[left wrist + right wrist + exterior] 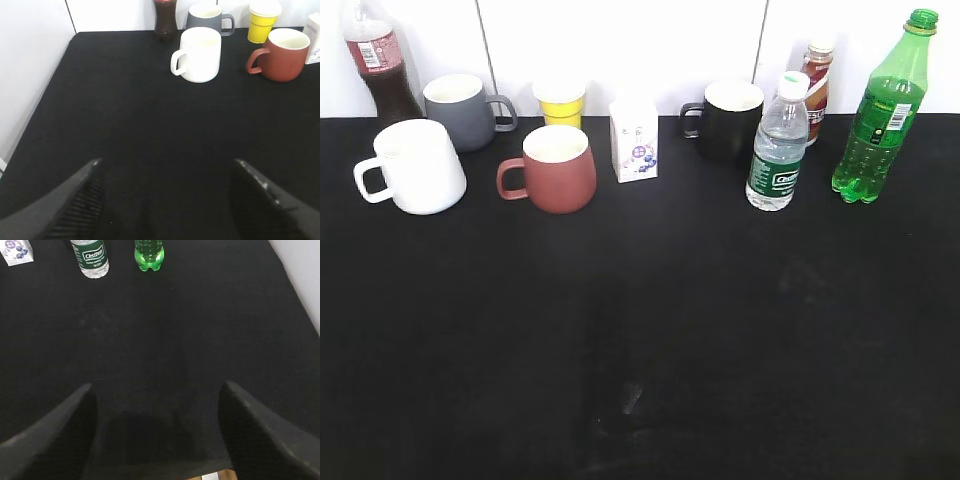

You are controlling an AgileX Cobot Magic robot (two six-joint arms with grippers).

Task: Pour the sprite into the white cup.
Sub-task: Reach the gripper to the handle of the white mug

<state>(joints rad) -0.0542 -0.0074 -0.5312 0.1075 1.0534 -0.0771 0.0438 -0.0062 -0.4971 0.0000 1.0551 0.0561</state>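
Observation:
My left gripper should next hold the white cup (415, 167) ready for the sprite to be poured in, so it should grab the cup by its handle (368, 180).
The sprite (880, 120), a tall green bottle with a green cap, stands upright at the back right of the black table; its base shows in the right wrist view (149, 254). The white cup (415, 167) stands at the back left with its handle to the left; it also shows in the left wrist view (200, 54). My left gripper (167, 162) is open and empty, well short of the cup. My right gripper (157, 387) is open and empty near the table's front edge, far from the sprite. Neither gripper shows in the exterior view.
Along the back stand a cola bottle (380, 65), a grey mug (462, 110), a yellow cup (560, 102), a reddish-brown mug (558, 168), a small carton (634, 138), a black mug (730, 120), a clear water bottle (777, 145) and a brown bottle (817, 85).

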